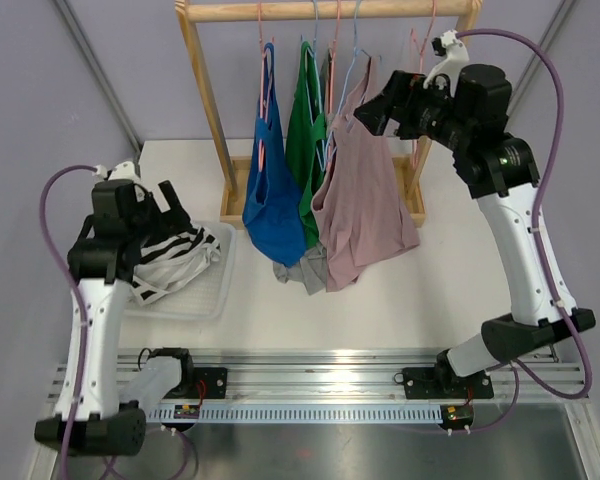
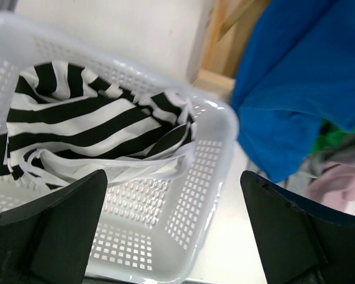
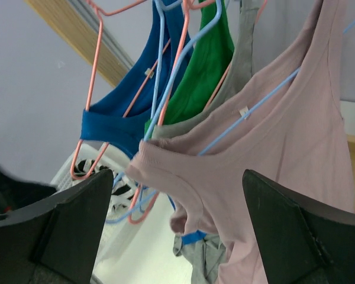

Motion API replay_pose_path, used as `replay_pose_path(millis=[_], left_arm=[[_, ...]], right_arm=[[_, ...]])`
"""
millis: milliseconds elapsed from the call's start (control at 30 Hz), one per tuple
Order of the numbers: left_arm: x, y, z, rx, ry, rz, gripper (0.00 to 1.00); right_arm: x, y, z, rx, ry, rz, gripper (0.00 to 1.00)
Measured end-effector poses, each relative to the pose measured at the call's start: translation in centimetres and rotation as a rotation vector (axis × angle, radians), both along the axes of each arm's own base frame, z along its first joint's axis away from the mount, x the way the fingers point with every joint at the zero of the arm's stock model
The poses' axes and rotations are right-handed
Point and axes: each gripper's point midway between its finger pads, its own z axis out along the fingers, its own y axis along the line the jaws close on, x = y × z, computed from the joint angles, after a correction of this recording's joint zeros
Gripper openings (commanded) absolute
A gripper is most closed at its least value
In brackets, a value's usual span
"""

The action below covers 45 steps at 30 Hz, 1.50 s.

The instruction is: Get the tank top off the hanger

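The light blue hanger's near arm (image 1: 342,93) (image 3: 174,72) is the part my right gripper should hold next. The hanger's hook and the tank top's far strap are then free, so the tank top can come off.
Several tank tops hang on a wooden rack (image 1: 325,11): a blue one (image 1: 271,190), a green one (image 1: 306,140), a grey one (image 1: 305,268) and a dusty pink one (image 1: 365,200) on a light blue hanger (image 3: 254,106). My right gripper (image 1: 372,112) is open and empty, raised beside the pink top's shoulder (image 3: 165,163). My left gripper (image 1: 175,215) is open and empty above a white basket (image 2: 195,201) that holds a black-and-white striped top (image 2: 89,124).
The rack's wooden posts (image 1: 208,95) and base (image 1: 235,195) stand at the back of the white table. The basket (image 1: 205,290) sits left of the rack. Pink wire hangers (image 3: 92,127) carry the blue top. A metal rail (image 1: 320,385) runs along the near edge.
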Motion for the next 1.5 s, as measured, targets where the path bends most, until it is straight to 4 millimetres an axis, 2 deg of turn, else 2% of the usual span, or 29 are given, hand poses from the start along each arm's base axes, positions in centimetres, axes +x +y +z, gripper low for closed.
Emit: replay_pose_path(millis=[100,200,267,367,433,500,633,833,933,1100,1267,1433,1500], left_arm=[[-2.5,-1.2,3.6,-0.018,-0.15,-0.05,0.99],[-4.5,-2.0,5.2,-0.029,-0.233,-0.093,0.99],[-5.4,-2.1,5.0,-0.026,-0.247,-0.107,0.99],[-5.7,-2.3,3.3,-0.02,-0.204,-0.12,0.99],[-6.0,-2.4,2.0,-0.019,-0.165,-0.132,0.99],[-6.1,-2.6,1.5,-0.018,-0.149,-0.141,0.99],[-6.2,-2.8,1.5,-0.013,-0.15,-0.158,0.99],[-6.3,-3.1,1.5,-0.015,-0.148,-0.172,0.99],[-6.3,-3.1,1.5,-0.017,-0.148,-0.176,0.99],[-6.3,-3.4,1.5,-0.021,-0.149,-0.189,0.99],[-6.4,-3.7,1.5,-0.022,-0.148,-0.204,0.99],[-6.4,-3.9,1.5,-0.023,-0.148,-0.214,0.99],[-6.4,-3.9,1.5,-0.023,-0.148,-0.218,0.99]], right_arm=[[1.8,1.3,0.5,-0.034,0.007,-0.042,0.92],[3.8,2.5,1.5,-0.067,-0.01,-0.106,0.88],[4.5,3.6,1.8,-0.096,-0.02,-0.139,0.84],[5.5,5.1,2.1,-0.14,-0.049,-0.194,0.77],[6.2,5.5,1.3,-0.186,-0.052,-0.237,0.73],[6.9,5.0,-0.1,-0.242,-0.034,-0.286,0.64],[8.2,3.1,-2.8,-0.354,0.001,-0.39,0.53],[8.5,1.2,-4.5,-0.461,0.02,-0.454,0.4],[8.6,-0.1,-4.5,-0.476,0.023,-0.464,0.29],[9.2,-1.9,-4.2,-0.482,0.022,-0.469,0.34],[9.2,-1.5,-3.8,-0.479,0.0,-0.425,0.32],[9.5,-1.8,-1.6,-0.436,-0.056,-0.403,0.29],[9.7,-1.9,-1.1,-0.43,-0.076,-0.397,0.22]])
